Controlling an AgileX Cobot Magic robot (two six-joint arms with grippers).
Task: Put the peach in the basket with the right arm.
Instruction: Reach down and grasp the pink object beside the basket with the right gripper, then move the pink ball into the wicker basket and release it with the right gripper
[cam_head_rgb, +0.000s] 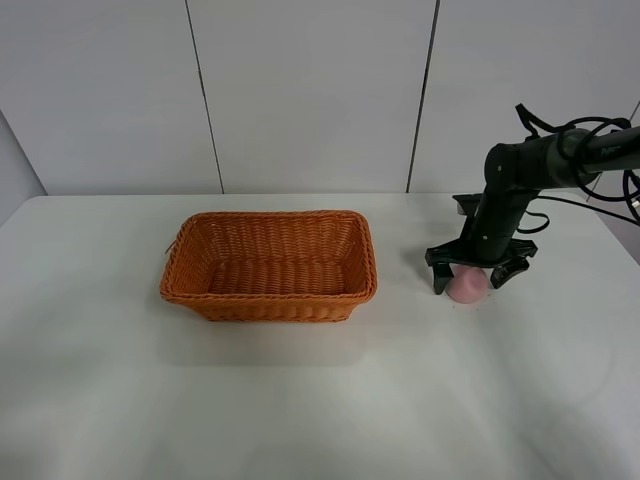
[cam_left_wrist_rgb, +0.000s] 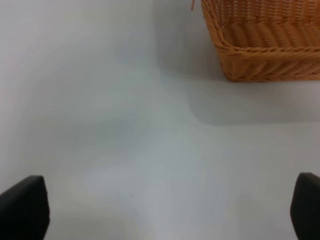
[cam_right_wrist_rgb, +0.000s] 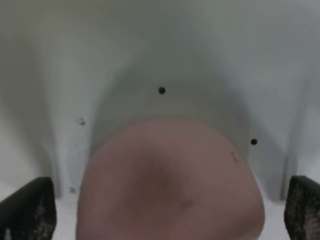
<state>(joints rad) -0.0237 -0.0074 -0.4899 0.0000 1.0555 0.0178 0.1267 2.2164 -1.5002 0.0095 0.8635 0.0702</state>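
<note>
I need to close my right gripper on the peach. Both fingers reach down to its widest part, so closing now would hold the peach.
The pink peach rests on the white table to the right of the orange-brown wicker basket. My right gripper hangs straight over the peach, open, its two black fingers set wide on either side of the fruit. The right wrist view shows the peach large and close between the finger pads, with a gap on both sides. In the left wrist view the left gripper is open over bare table, and a corner of the basket shows beyond it.
The white table runs wide in front of the basket and the peach. A pale panelled wall stands behind it. The right arm reaches in from the right edge with cables trailing.
</note>
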